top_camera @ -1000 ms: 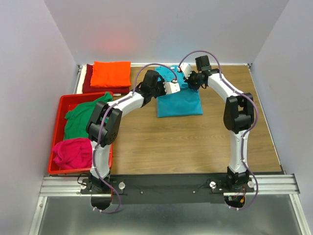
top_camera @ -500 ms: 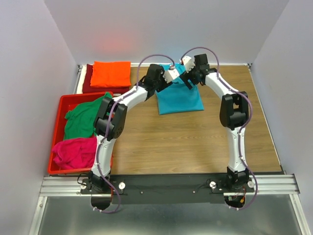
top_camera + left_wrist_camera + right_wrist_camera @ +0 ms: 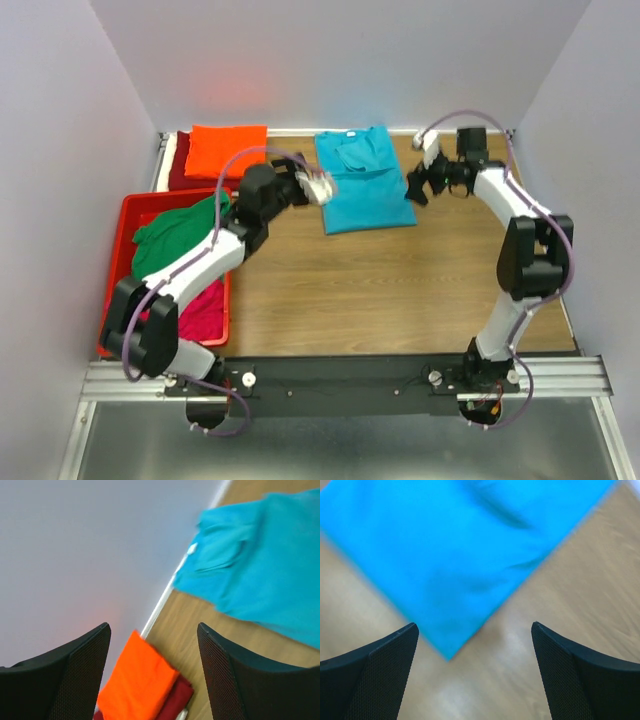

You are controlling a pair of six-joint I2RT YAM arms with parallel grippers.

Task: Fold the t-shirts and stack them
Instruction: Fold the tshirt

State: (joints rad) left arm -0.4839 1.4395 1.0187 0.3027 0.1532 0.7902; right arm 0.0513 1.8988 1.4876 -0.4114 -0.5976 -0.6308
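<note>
My left gripper next needs to grab the turquoise t-shirt's near corner, opposite my right gripper's corner, to fold the shirt's near edge over.
The turquoise t-shirt lies folded flat at the back middle of the table, also in the left wrist view and the right wrist view. My left gripper hovers just left of it, open and empty. My right gripper hangs open by the shirt's right edge, above its near corner. A folded orange t-shirt rests on a dark red one at the back left. Green and magenta t-shirts lie crumpled in the crate.
The red plastic crate stands along the table's left side, partly under my left arm. Grey walls close the back and both sides. A metal rail runs along the back edge. Bare wood lies in front of the turquoise shirt.
Both grippers opened and let go of the turquoise t-shirt, which now lies spread toward the back edge. The left arm drew back to the left; the right arm swung right.
</note>
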